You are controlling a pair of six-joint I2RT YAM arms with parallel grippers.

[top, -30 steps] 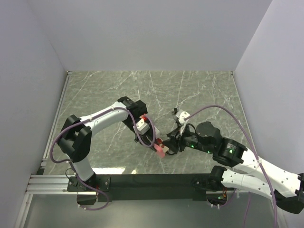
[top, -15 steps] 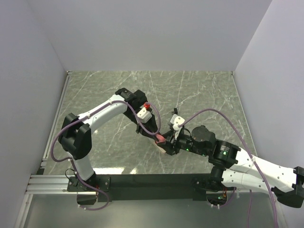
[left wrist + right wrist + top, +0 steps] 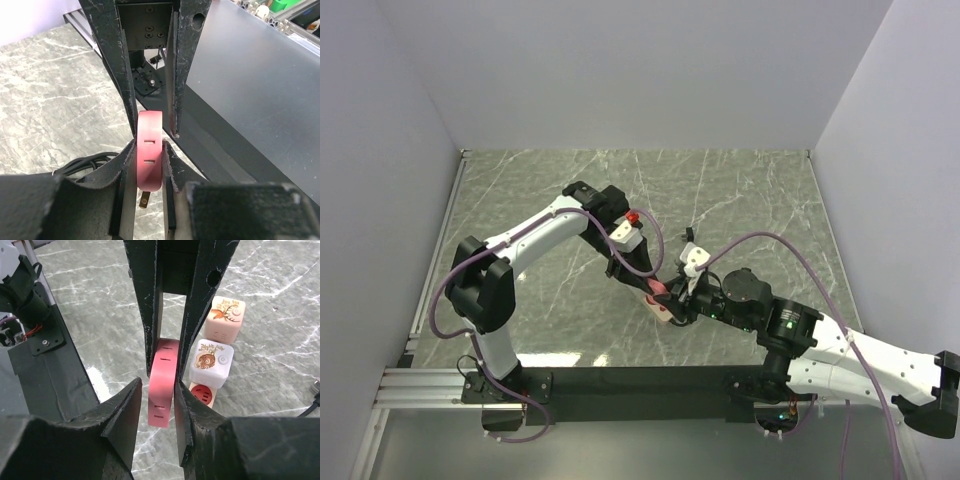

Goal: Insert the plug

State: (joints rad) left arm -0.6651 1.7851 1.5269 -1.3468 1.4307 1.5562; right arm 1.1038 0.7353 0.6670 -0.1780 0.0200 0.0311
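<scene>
Next, my right gripper grabs the pink-red plug's loose end across its flat sides, so the brass prong stays free to insert.
The plug is a flat pink-red piece with small slots, and a brass prong shows under it. My left gripper is shut on it and holds it above the table near the middle. My right gripper faces it from the other side. Its fingers straddle the plug's free end. The right finger lies against the plug, while a gap remains at the left finger. On the table beyond lies a beige power strip with a red socket.
A white cube adapter and a pink cube adapter sit in the strip. A black cable lies on the marble. The black base rail runs along the near edge, and white walls close in the table.
My left arm has carried the plug toward the back and slightly up. My right gripper has moved left to meet it, and its jaws have narrowed around the plug's end.
</scene>
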